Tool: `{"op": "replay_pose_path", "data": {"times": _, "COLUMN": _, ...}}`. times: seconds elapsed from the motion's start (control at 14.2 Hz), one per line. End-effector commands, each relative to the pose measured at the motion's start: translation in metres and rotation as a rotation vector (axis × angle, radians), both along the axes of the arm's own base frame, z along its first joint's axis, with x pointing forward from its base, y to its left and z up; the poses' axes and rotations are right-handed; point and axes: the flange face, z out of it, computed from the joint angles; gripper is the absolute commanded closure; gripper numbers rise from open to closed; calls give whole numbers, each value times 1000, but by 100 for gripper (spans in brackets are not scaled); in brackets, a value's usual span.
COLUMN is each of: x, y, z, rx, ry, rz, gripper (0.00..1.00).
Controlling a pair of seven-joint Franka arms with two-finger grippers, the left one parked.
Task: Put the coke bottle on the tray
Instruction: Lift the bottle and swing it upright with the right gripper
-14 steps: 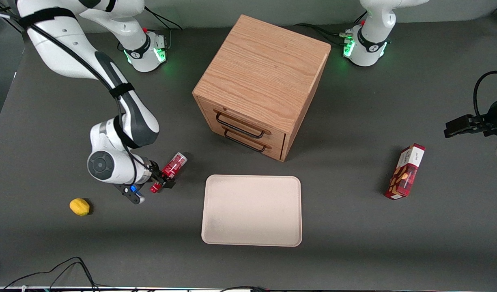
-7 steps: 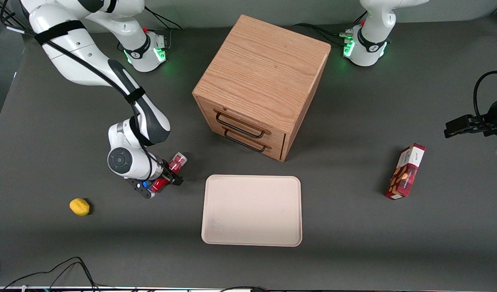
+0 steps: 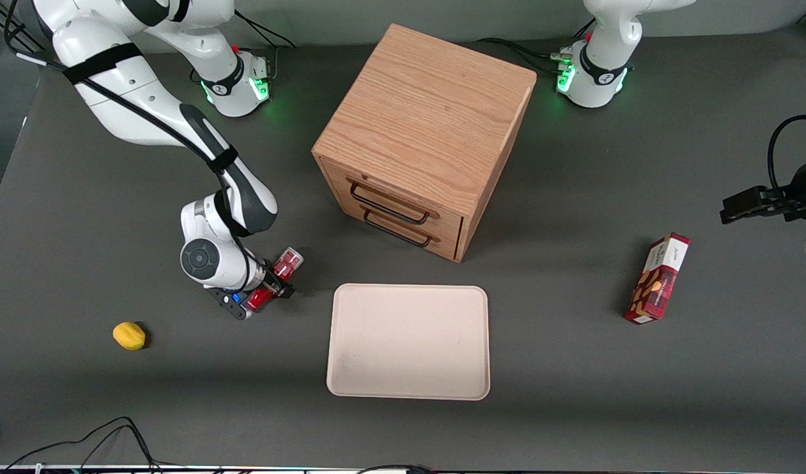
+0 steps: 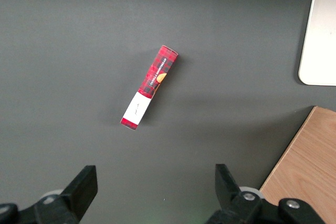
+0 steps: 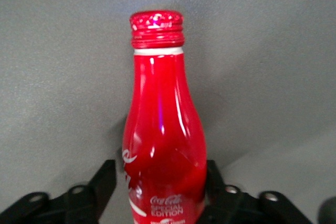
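Note:
The coke bottle needs to go on the pale beige tray (image 3: 409, 342). My gripper should grip the bottle by its red body (image 3: 281, 279) next.
The coke bottle (image 3: 288, 263) is small, slim and red, and lies on the dark table beside the tray's corner that is toward the working arm. In the right wrist view the coke bottle (image 5: 163, 135) fills the middle, with its red cap pointing away from the gripper. My gripper (image 3: 272, 283) is low over the bottle with one finger on each side of its body. The jaws are open: a narrow gap shows on one side, and the other finger is at the bottle's surface. The pale beige tray (image 3: 409, 342) lies flat near the front of the table, with nothing on it.
A wooden two-drawer cabinet (image 3: 429, 131) stands farther from the front camera than the tray. A yellow lemon (image 3: 129, 336) lies toward the working arm's end. A red snack box (image 3: 659, 280) lies toward the parked arm's end and also shows in the left wrist view (image 4: 149, 87).
My arm has moved slightly toward the tray and the gripper has come down over the lying bottle, to its body. The bottle has stayed on the table.

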Motion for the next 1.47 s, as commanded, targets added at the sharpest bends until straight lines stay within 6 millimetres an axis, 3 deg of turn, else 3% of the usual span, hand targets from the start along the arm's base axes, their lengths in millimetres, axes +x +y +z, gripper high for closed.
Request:
{"op": "replay_pose_path", "data": {"times": 0.0, "x": 1, "y": 2, "z": 3, "rx": -14, "ry": -22, "rz": -4, "gripper": 100}}
{"op": "replay_pose_path", "data": {"times": 0.14, "x": 5, "y": 2, "z": 16, "rx": -13, "ry": -33, "rz": 14, "gripper": 100}}
{"op": "replay_pose_path", "data": {"times": 0.28, "x": 11, "y": 3, "z": 48, "rx": -17, "ry": -45, "rz": 65, "gripper": 100}}
{"op": "replay_pose_path", "data": {"times": 0.84, "x": 57, "y": -2, "z": 298, "rx": 7, "ry": -111, "rz": 536, "gripper": 100}}
{"op": "replay_pose_path", "data": {"times": 0.91, "x": 60, "y": 5, "z": 326, "rx": 18, "ry": -138, "rz": 574, "gripper": 100}}
{"op": "replay_pose_path", "data": {"times": 0.98, "x": 62, "y": 24, "z": 342, "rx": 43, "ry": -163, "rz": 627, "gripper": 100}}
{"op": "replay_pose_path", "data": {"times": 1.05, "x": 65, "y": 36, "z": 351, "rx": 65, "ry": -192, "rz": 656, "gripper": 100}}
{"op": "replay_pose_path", "data": {"times": 1.19, "x": 79, "y": 73, "z": 351, "rx": 154, "ry": -240, "rz": 697, "gripper": 100}}
{"op": "replay_pose_path", "data": {"times": 1.33, "x": 94, "y": 101, "z": 322, "rx": 230, "ry": -255, "rz": 706, "gripper": 100}}
{"op": "replay_pose_path", "data": {"times": 1.4, "x": 102, "y": 107, "z": 298, "rx": 249, "ry": -262, "rz": 703, "gripper": 100}}
